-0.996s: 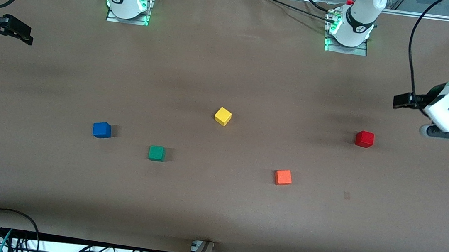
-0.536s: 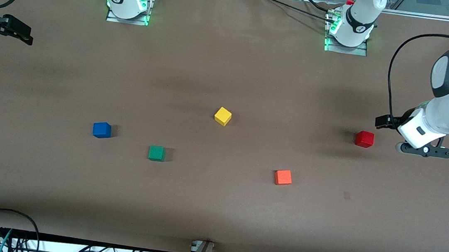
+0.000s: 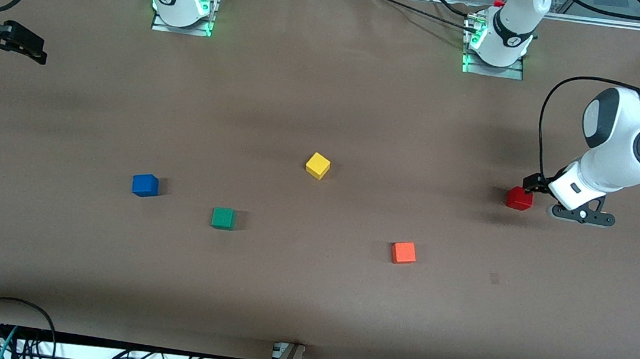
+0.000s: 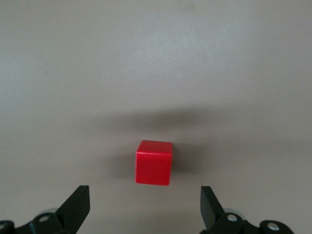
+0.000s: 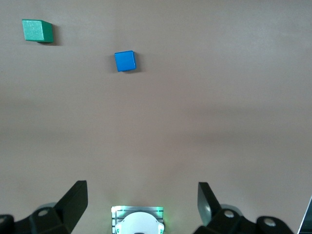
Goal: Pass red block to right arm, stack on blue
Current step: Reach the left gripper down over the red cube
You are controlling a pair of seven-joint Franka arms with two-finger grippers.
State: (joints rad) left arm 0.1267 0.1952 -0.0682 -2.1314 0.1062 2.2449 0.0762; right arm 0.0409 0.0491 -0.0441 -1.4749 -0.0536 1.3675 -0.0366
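Observation:
The left gripper picks up the red block by its body (image 3: 519,198) next, to pass it across for stacking on the blue cube (image 3: 145,185).
The red block (image 3: 519,198) (image 4: 154,163) rests on the brown table toward the left arm's end. My left gripper (image 3: 535,184) (image 4: 145,200) hovers just beside and above it, open, and the block lies a little ahead of the gap between the fingers, untouched. The blue cube (image 3: 145,185) (image 5: 125,61) sits toward the right arm's end of the table. My right gripper (image 3: 36,51) (image 5: 141,195) hangs open and empty high over the table's edge at that end, waiting.
A yellow cube (image 3: 317,165) lies mid-table, and a green cube (image 3: 223,217) (image 5: 37,30) sits beside the blue one. An orange cube (image 3: 403,252) lies nearer the front camera than the red block. The right arm's base (image 5: 138,222) shows below its gripper.
The left arm has swung in from the table's end and its gripper has come down close beside the red block. The right arm and all cubes have stayed put.

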